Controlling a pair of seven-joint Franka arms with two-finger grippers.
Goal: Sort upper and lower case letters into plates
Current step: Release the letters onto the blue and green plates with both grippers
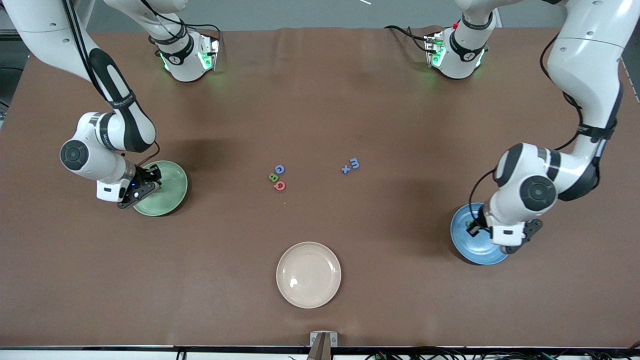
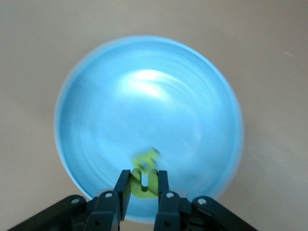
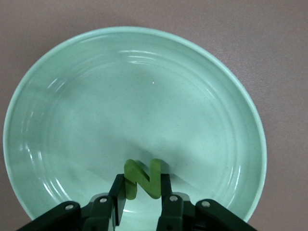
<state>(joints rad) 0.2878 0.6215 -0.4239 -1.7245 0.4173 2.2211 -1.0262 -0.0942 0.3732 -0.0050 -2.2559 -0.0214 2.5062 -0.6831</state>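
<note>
I should open my right gripper now: the green N sits low inside the mint green plate in the right wrist view and would rest there.
My left gripper (image 1: 473,228) hangs over the bright blue plate (image 1: 464,245), shut on a yellow-green arch-shaped letter (image 2: 153,183). In the left wrist view that letter sits between the fingers of the left gripper (image 2: 144,180), just above the blue plate (image 2: 144,106). My right gripper (image 1: 149,180) is over the pale mint green plate (image 1: 171,196), shut on a green N (image 3: 139,174). The right wrist view shows the right gripper (image 3: 143,179) low over the mint plate (image 3: 144,96). The mint plate looks bare apart from the N, but the blue plate already has another green letter on it.
Loose letters lie mid-table: a blue C (image 1: 279,169), a green B (image 1: 273,177) and a red letter (image 1: 280,186) in a cluster, with a blue m (image 1: 354,163) and a blue x (image 1: 345,169) toward the left arm's end. A cream-beige plate (image 1: 308,274) sits nearest the front camera.
</note>
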